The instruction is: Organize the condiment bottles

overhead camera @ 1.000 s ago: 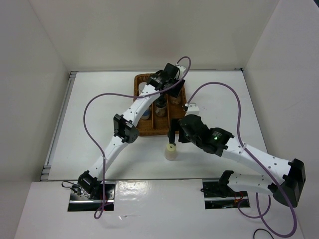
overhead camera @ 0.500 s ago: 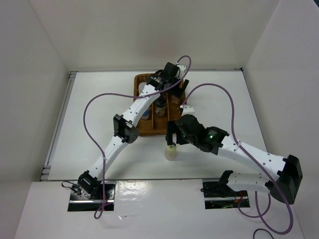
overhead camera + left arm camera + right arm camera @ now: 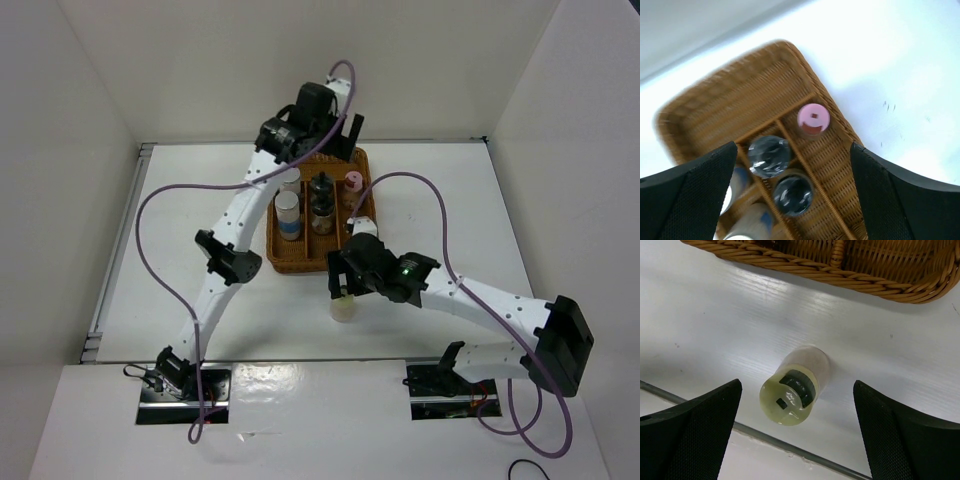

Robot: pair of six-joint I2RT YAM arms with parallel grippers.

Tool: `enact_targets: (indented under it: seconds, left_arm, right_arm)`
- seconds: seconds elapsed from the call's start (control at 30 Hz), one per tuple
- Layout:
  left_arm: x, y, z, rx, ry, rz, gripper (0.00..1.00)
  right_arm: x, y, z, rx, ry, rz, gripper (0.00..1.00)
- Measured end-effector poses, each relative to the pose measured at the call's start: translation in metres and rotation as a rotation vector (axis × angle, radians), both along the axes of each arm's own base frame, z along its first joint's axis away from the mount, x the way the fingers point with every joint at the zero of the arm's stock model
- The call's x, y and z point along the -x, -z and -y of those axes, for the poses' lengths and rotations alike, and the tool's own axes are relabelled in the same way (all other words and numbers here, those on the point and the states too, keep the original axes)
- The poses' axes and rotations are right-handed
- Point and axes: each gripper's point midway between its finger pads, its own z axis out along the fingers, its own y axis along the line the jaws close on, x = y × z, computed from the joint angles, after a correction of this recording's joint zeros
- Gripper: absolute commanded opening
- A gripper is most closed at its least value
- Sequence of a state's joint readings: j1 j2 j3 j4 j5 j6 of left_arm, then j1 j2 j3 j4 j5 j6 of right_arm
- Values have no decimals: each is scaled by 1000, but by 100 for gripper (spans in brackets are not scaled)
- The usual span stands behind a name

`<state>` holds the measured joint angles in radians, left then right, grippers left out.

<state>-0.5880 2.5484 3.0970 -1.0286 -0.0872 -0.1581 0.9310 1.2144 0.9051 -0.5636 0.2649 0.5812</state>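
My right gripper grabs the pale-yellow-capped bottle by its pale-yellow cap next, to stand it in the wicker basket.
The wicker basket holds several condiment bottles. Two blue-labelled ones stand in its left compartment and two dark-capped ones in the middle. A pink-capped one is at the far right. My left gripper hangs open above the basket's far end, holding nothing. Its wrist view looks down on the pink cap and the dark caps. The pale-yellow-capped bottle stands on the table in front of the basket. My right gripper is open above that bottle, fingers on either side, not touching.
The basket's near rim lies just beyond the pale-yellow bottle. A metal strip marks the table's front edge close in front of it. White walls close in the table on three sides.
My left gripper has opened and lifted back from the basket, uncovering the pink-capped bottle. My right gripper has moved left and down over the pale-yellow bottle.
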Motion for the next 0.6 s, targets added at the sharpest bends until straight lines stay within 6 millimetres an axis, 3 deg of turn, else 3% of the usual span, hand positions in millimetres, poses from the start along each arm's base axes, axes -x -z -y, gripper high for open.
enact_targets:
  seconds: [0.1, 0.23, 0.33, 0.6]
  left_arm:
    - [6, -51, -32, 37, -51, 65, 99]
    - [15, -101, -73, 64, -122, 132, 99]
    - [28, -124, -95, 66, -154, 151, 99]
    - [65, -159, -121, 62, -183, 171, 99]
  right_arm:
    - [1, 8, -2, 22, -8, -16, 94]
    - [3, 19, -3, 53, -15, -38, 91]
    - [6, 26, -6, 69, -26, -53, 88]
    - [14, 33, -12, 85, -43, -70, 72]
